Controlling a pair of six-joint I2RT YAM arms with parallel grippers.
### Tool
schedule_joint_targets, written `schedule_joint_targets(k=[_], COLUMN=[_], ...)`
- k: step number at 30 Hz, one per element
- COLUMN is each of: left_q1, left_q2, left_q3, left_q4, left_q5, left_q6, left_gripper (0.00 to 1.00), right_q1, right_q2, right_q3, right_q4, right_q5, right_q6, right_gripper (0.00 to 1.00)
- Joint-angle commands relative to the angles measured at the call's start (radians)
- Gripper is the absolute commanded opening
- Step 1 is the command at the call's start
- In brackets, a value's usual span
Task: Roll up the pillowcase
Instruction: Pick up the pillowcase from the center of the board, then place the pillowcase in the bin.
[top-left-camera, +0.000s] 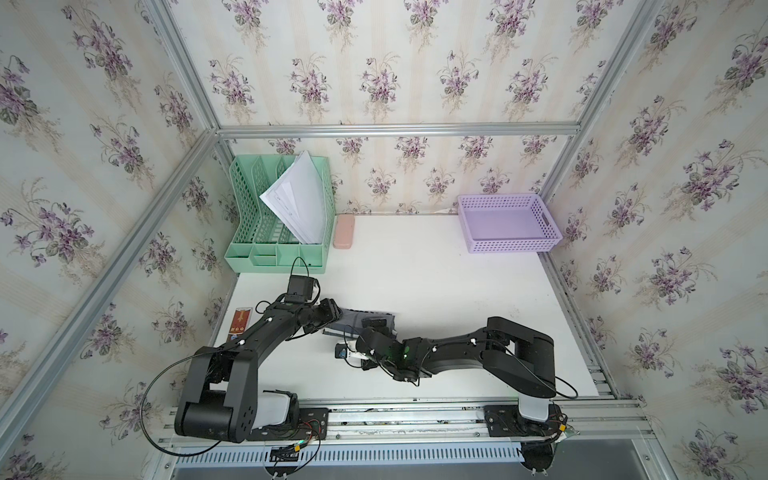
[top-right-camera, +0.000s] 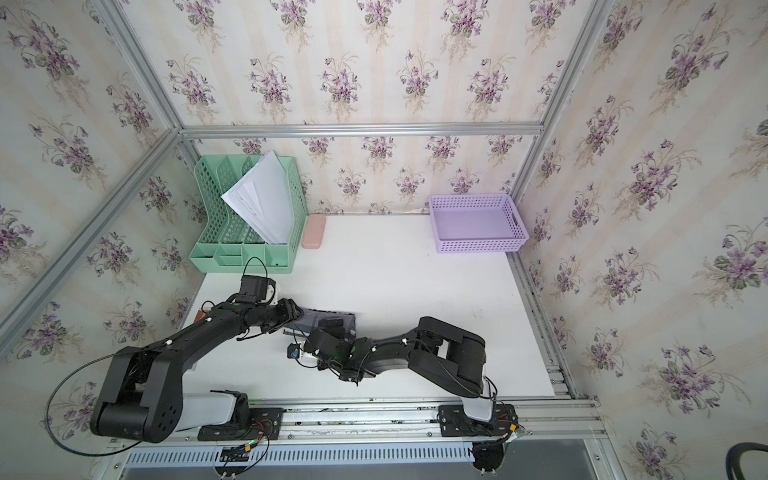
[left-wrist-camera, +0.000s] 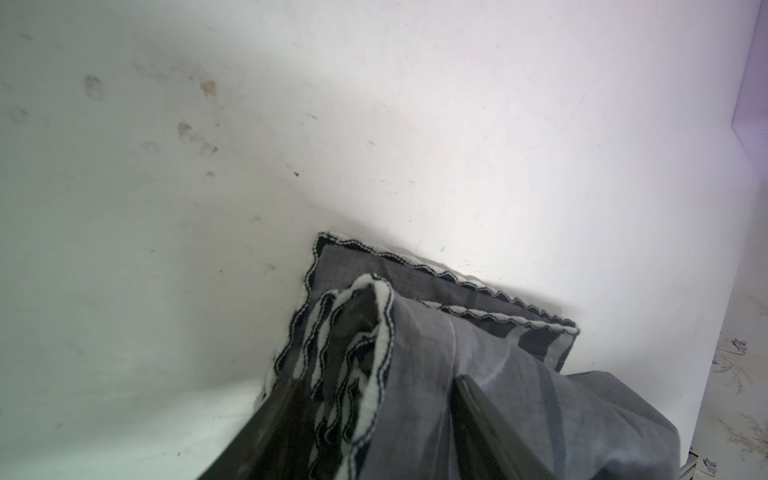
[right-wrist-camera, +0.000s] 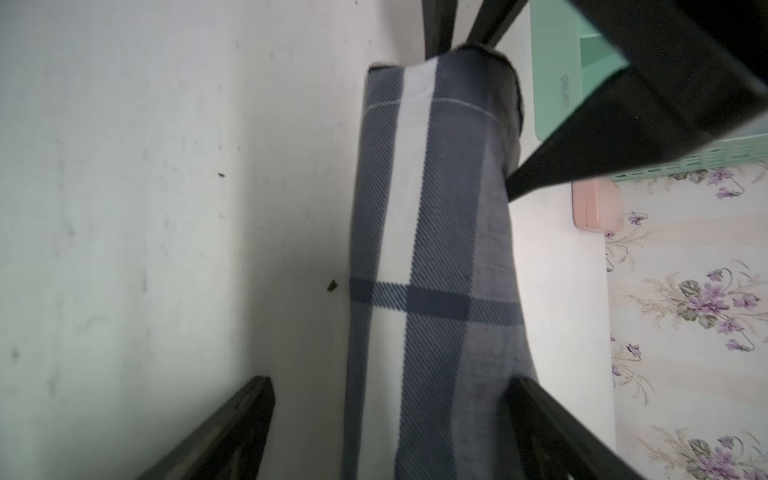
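I will grab the pillowcase roll across its middle with my right gripper next, so it stays rolled for the purple basket.
The pillowcase (top-left-camera: 353, 319) (top-right-camera: 308, 322) lies as a narrow grey roll with navy and white plaid stripes near the table's middle, between both arms. In the left wrist view its scalloped dark-stitched edges (left-wrist-camera: 374, 316) bunch up between the jaws. My left gripper (left-wrist-camera: 374, 380) (top-left-camera: 337, 319) is shut on that end of the roll. My right gripper (right-wrist-camera: 388, 380) (top-left-camera: 376, 326) stands open astride the roll (right-wrist-camera: 432, 249). One of its fingers (right-wrist-camera: 536, 407) rests against the roll's side, and the other finger (right-wrist-camera: 245, 407) is apart from it over bare table.
At the back left stands a green file rack (top-left-camera: 282, 249) holding white papers, with a pink case (top-left-camera: 344, 232) beside it. A purple basket (top-left-camera: 509, 245) sits at the back right. A red-brown card (top-left-camera: 241, 318) lies by the left edge.
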Motion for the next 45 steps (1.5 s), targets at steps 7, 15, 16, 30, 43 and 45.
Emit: schedule_joint_targets(k=[7, 15, 16, 30, 43, 45], left_q1=[0.000, 0.000, 0.001, 0.136, 0.137, 0.138], left_q2=[0.017, -0.020, -0.027, -0.244, -0.231, -0.234], left_q3=[0.024, 0.047, 0.053, 0.228, 0.175, 0.171], left_q4=[-0.001, -0.047, -0.057, -0.262, -0.253, -0.258], left_q5=[0.014, 0.006, 0.005, -0.097, -0.099, -0.103], left_q6=[0.016, 0.033, 0.036, 0.030, 0.024, 0.028], left_gripper=[0.64, 0.67, 0.68, 0.99, 0.99, 0.99], right_q1=[-0.010, -0.070, -0.077, -0.374, -0.954, -1.021], right_q2=[0.154, 0.256, 0.255, 0.052, 0.184, 0.280], right_q3=[0.120, 0.255, 0.257, 0.287, 0.711, 0.859], right_q4=[-0.132, -0.226, -0.229, -0.302, -0.240, -0.247], right_q5=[0.004, 0.000, -0.004, 0.015, 0.040, 0.044], right_q6=[0.037, 0.073, 0.073, -0.038, -0.397, -0.437], right_gripper=[0.84, 0.09, 0.02, 0.00, 0.00, 0.00])
